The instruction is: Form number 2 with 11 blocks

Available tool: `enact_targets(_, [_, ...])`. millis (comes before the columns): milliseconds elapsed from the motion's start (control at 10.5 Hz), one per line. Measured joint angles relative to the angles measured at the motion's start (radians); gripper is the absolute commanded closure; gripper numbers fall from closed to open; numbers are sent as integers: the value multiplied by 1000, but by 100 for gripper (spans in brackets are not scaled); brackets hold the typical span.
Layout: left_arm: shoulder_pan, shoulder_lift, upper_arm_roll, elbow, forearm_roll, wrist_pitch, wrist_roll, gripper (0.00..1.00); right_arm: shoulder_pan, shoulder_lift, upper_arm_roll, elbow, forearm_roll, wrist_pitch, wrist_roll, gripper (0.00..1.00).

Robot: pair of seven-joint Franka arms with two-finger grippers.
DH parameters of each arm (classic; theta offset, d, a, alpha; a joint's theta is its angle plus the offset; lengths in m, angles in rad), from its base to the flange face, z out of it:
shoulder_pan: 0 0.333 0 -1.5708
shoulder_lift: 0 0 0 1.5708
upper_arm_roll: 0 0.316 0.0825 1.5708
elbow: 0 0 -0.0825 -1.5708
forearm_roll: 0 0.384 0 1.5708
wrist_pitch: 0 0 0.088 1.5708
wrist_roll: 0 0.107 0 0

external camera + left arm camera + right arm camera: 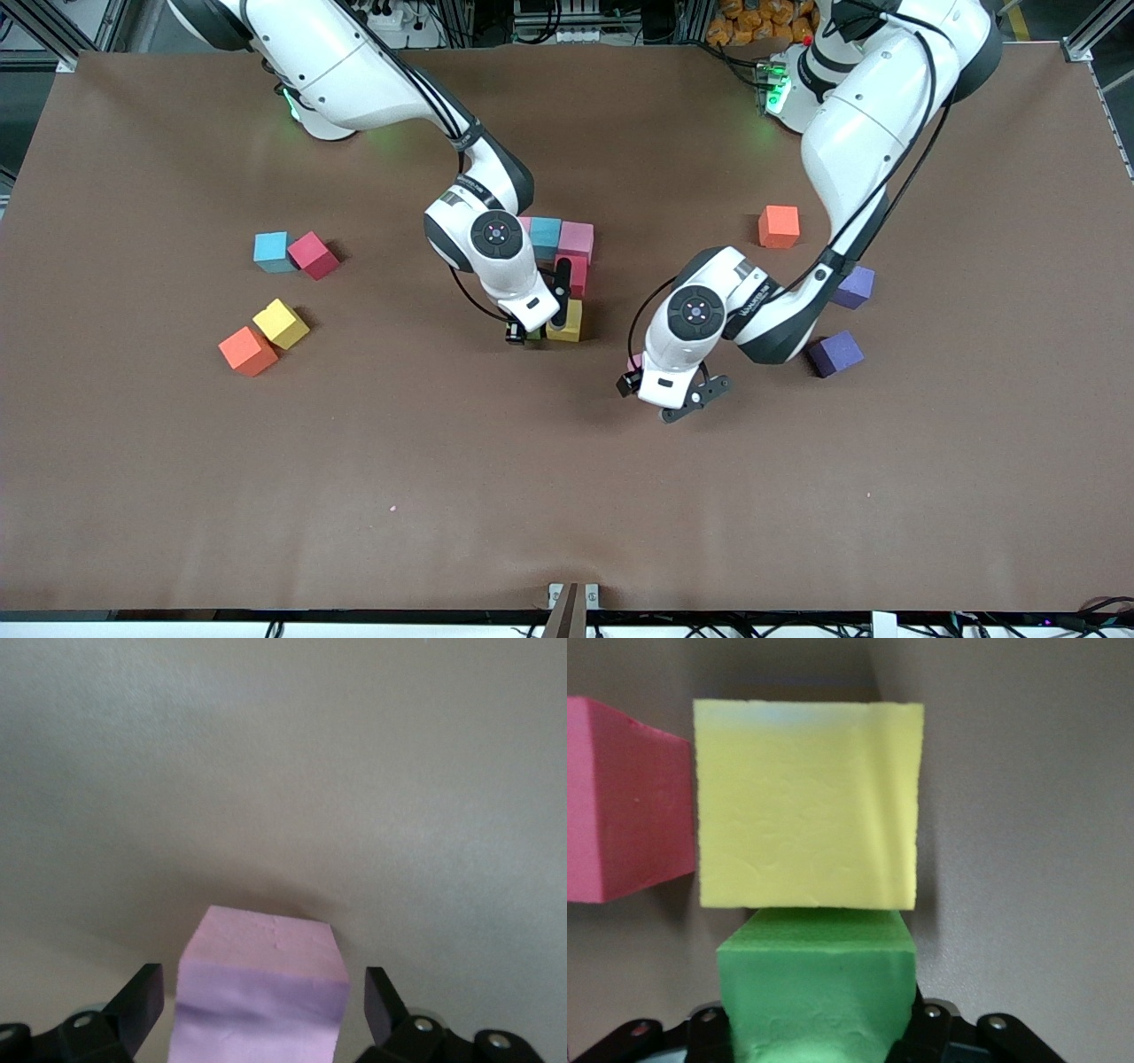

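My left gripper's fingertips reach down around the pink block (633,362), close over the table, and closing now would catch the block, so it is time to close.
A partial figure lies mid-table: a light blue block (545,236), a pink block (577,239), a crimson block (576,273) and a yellow block (565,321) in a run toward the front camera. My right gripper (532,330) is shut on a green block (815,983), held against the yellow block (806,806) with the crimson one (620,806) beside it. My left gripper (687,400) is open, its fingers (142,1001) on either side of a pink block (261,948) on the table without touching it. That block shows as a sliver (634,361) in the front view.
Loose blocks toward the right arm's end: light blue (271,251), crimson (313,255), yellow (281,322), orange (247,351). Toward the left arm's end: orange (779,226) and two purple blocks (855,287) (834,354) close by the left arm.
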Motion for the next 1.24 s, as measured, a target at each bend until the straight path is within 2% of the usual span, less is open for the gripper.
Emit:
enact_targets(95, [-10, 3, 4, 0, 0, 0, 0, 0, 4, 0, 0, 1, 3, 0, 7, 38])
enact_targets(190, [-12, 4, 6, 0, 0, 0, 0, 19, 6, 0, 0, 1, 5, 0, 10, 38])
enact_targets(285, [-12, 4, 8, 0, 0, 0, 0, 47, 6, 0, 0, 1, 6, 0, 11, 36])
enact_targets(380, [-12, 4, 9, 1, 0, 1, 0, 63, 6, 0, -1, 1, 6, 0, 11, 25])
enact_targets(476, [-12, 4, 10, 1, 0, 1, 0, 74, 6, 0, -1, 1, 6, 0, 12, 0])
enact_targets(571, [-11, 4, 10, 3, 0, 1, 0, 80, 6, 0, -1, 1, 6, 0, 15, 0])
enact_targets(951, [5, -5, 11, 18, -6, 5, -26, 81, 7, -12, -1, 16, 6, -64, 18, 0])
enact_targets(1237, [21, -47, 9, 25, -59, -2, -76, 83, 6, -81, -3, 32, 13, -194, 20, 0])
